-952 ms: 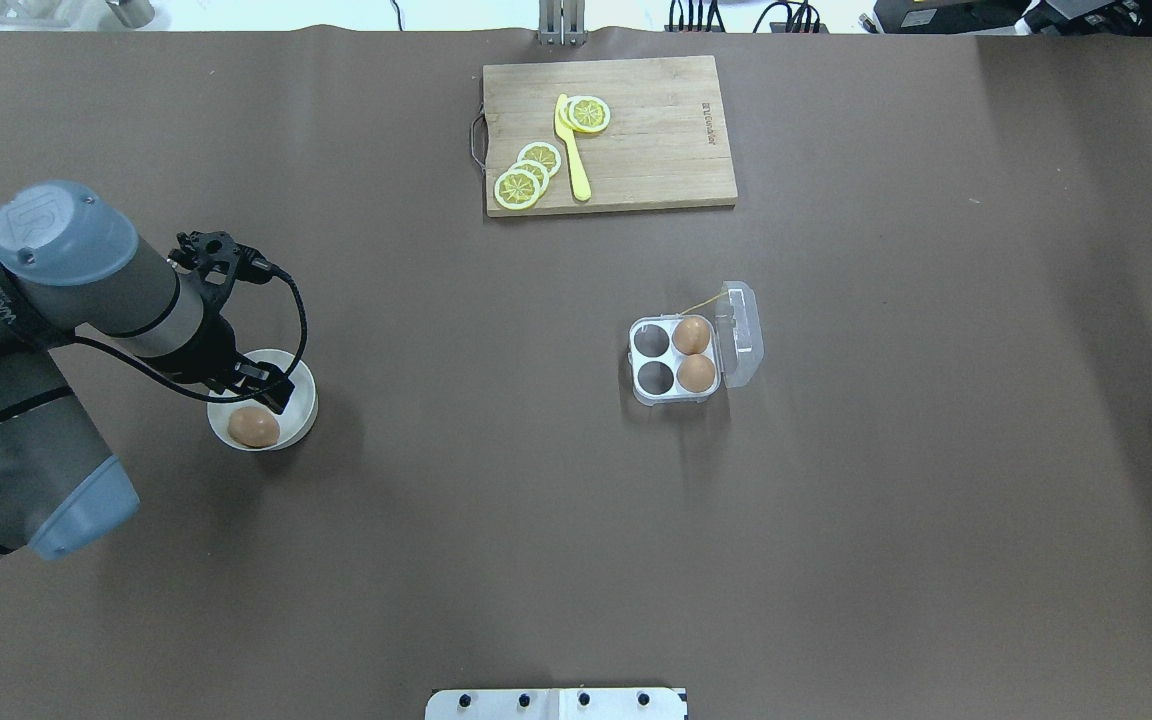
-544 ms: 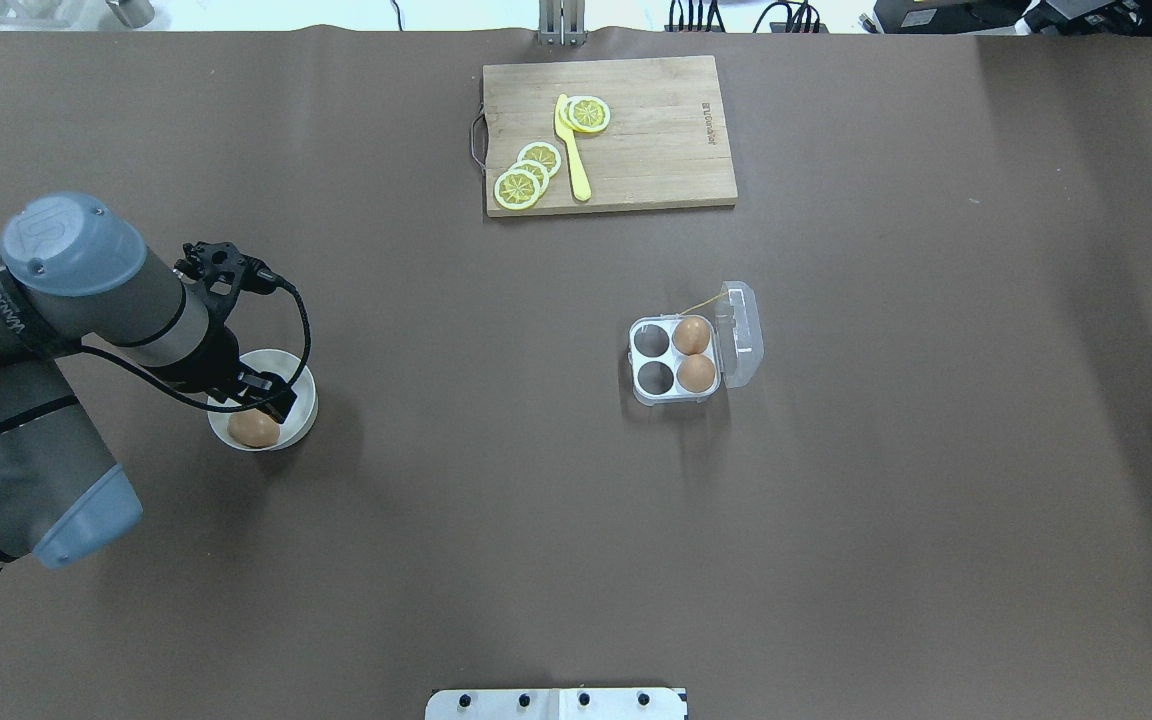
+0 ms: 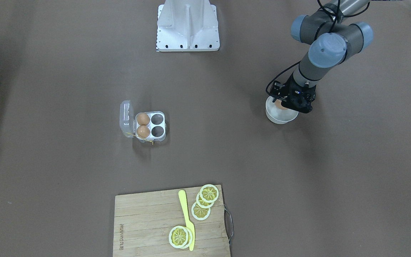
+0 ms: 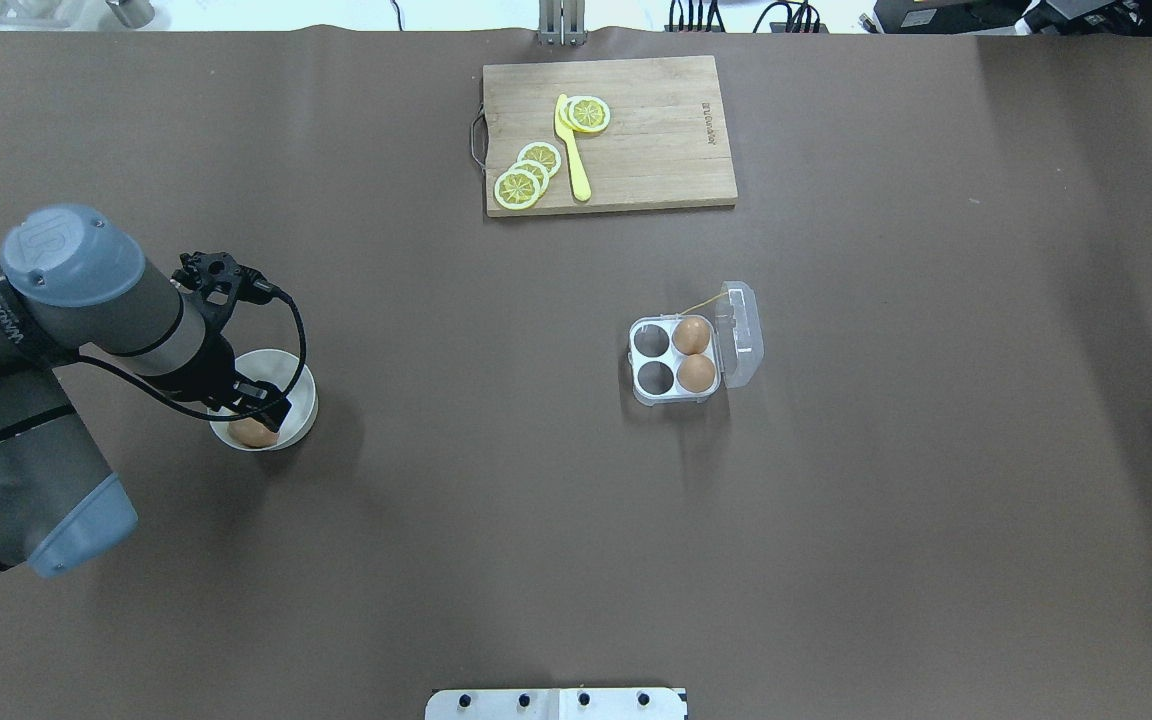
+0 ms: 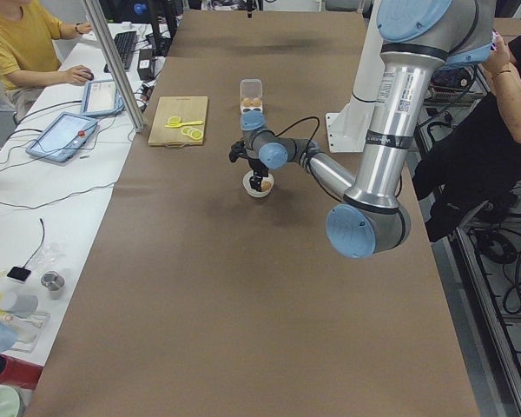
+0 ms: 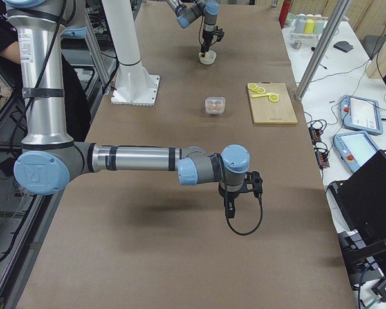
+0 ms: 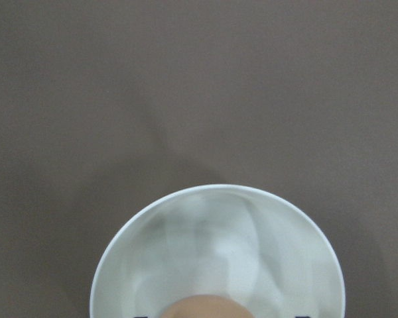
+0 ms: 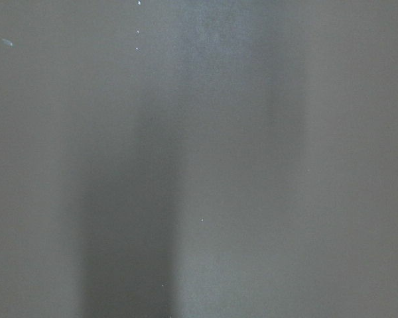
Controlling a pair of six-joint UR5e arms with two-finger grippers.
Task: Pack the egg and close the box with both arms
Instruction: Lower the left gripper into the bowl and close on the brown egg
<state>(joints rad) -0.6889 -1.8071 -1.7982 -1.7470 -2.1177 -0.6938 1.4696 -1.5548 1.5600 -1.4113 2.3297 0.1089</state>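
The egg in the white bowl needs to go into the egg box [image 3: 150,126], so my left gripper should next grab it around its rounded shell [image 3: 280,105].
The egg [image 4: 248,433] lies in a round white bowl [image 4: 308,400] at the table's left. My left gripper [image 4: 261,407] is lowered into the bowl, open, with its fingertips on either side of the egg. The left wrist view shows the bowl's rim [image 7: 215,189] and the top of the egg [image 7: 205,309] at its bottom edge. The box [image 4: 641,388] stands mid-table with its clear lid [image 4: 742,335] open. It holds two eggs [image 4: 692,335] in the cells by the lid; the other two cells are empty. My right gripper [image 6: 235,201] hovers over bare table; I cannot tell its state.
A wooden cutting board [image 4: 656,140] with lemon slices [image 4: 524,178] and a yellow knife [image 4: 572,150] lies at the far side. The white robot base [image 3: 187,26] stands at the near edge. Operators sit beside the table in the side views.
My left gripper has sunk lower into the bowl and now covers more of the egg. The box and its eggs have not moved.
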